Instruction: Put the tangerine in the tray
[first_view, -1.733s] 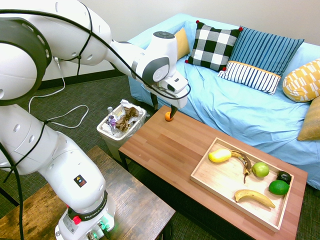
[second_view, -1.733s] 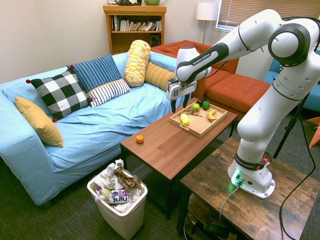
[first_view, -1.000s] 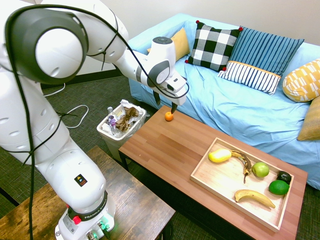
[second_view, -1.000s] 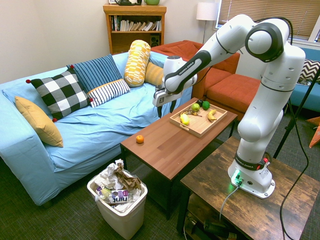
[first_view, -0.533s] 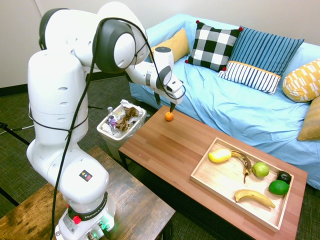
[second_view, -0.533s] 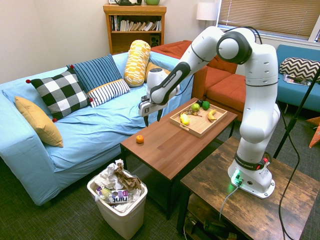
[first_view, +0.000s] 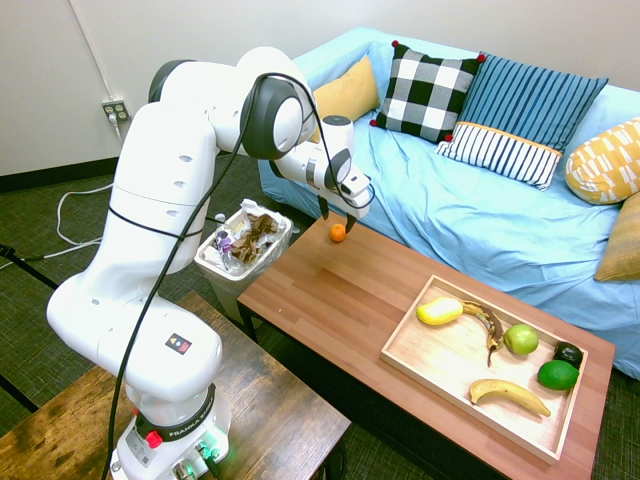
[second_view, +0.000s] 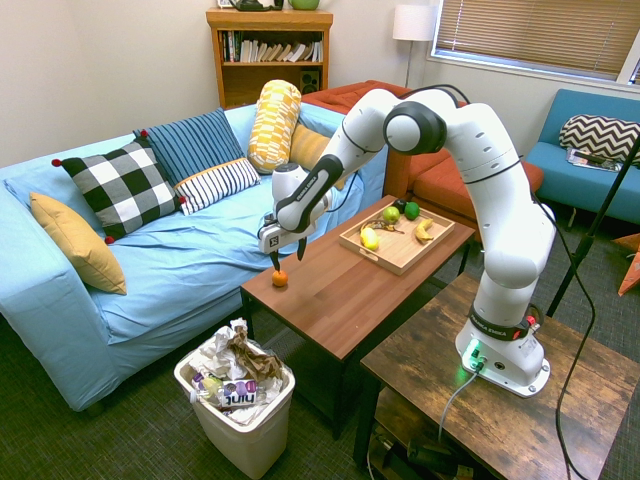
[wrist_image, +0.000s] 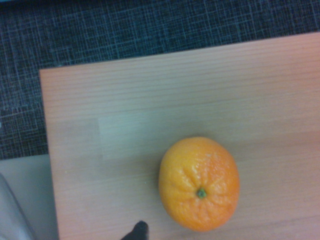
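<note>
My gripper should move lower before closing on the tangerine. My fingertips are still up near the top of the tangerine (first_view: 338, 232) (wrist_image: 199, 184), not yet down around its sides.
The tangerine (first_view: 338, 232) is a small bright-orange fruit lying on the wooden coffee table near its corner by the sofa; it also shows in the lower (second_view: 280, 278) middle of the wrist view (wrist_image: 199, 183), stem up. My gripper (first_view: 336, 214) hangs just above it, fingers pointing down and open, nothing between them; from the other side the gripper (second_view: 286, 258) stands a little over the fruit. The light-wood tray (first_view: 452, 356) sits at the table's other end, well away, also seen as the tray (second_view: 400, 251).
In the tray lie a yellow mango (first_view: 440, 311), a banana (first_view: 508, 396), a green apple (first_view: 520, 339) and a lime (first_view: 557, 375). A white trash bin (first_view: 241, 249) full of rubbish stands on the floor beside the table corner. The blue sofa (first_view: 480, 205) runs along the table's far side.
The arm has swung from the tray side along the table to the tangerine's corner and come down over the fruit. The gripper stays open. The tangerine has not moved.
</note>
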